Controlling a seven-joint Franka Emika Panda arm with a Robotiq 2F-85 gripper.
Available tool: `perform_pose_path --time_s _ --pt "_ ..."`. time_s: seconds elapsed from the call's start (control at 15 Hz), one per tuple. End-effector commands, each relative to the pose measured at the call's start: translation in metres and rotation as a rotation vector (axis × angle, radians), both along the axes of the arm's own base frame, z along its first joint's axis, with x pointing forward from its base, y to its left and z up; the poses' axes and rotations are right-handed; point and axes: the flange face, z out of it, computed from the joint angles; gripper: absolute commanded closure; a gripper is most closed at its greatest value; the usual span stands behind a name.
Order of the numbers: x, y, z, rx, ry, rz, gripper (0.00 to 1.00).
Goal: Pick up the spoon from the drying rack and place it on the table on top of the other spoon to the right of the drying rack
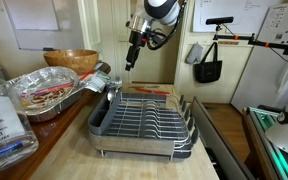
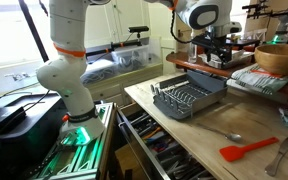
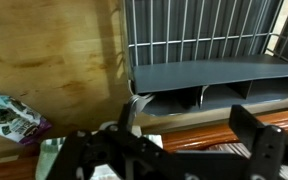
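Observation:
The gripper grabs the spoon's exposed end above the drying rack's tray next, which leaves the rest free to lay on the other spoon.
The drying rack (image 1: 144, 112) (image 2: 189, 98), metal wire in a dark grey tray, stands on the pale wooden table (image 1: 74, 150) (image 2: 199, 140). My gripper (image 1: 131, 62) (image 2: 212, 55) hangs above the rack's far end, apart from it. In the wrist view my gripper (image 3: 184, 112) is open, its fingers wide apart and nothing between them. The rack (image 3: 204, 40) lies ahead of it. A pale silvery utensil end (image 3: 136, 103) shows at the tray's corner by one finger; I cannot tell whether it is the spoon. Another spoon (image 2: 220, 132) lies on the table beside the rack.
A red spatula (image 2: 249, 150) and another utensil (image 2: 281, 153) lie near the table spoon. A wooden bowl (image 1: 71, 60) (image 2: 279, 58) and a foil tray (image 1: 44, 92) stand by the rack. A drawer (image 2: 154, 150) is open below the table edge. A snack packet (image 3: 9, 115) lies nearby.

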Motion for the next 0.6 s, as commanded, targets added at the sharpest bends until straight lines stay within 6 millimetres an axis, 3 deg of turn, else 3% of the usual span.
perform_pose_path --time_s 0.0,0.53 --pt "0.016 0.023 -0.032 0.019 0.024 0.041 0.0" --pt "0.041 0.066 -0.068 0.036 0.02 0.141 0.0"
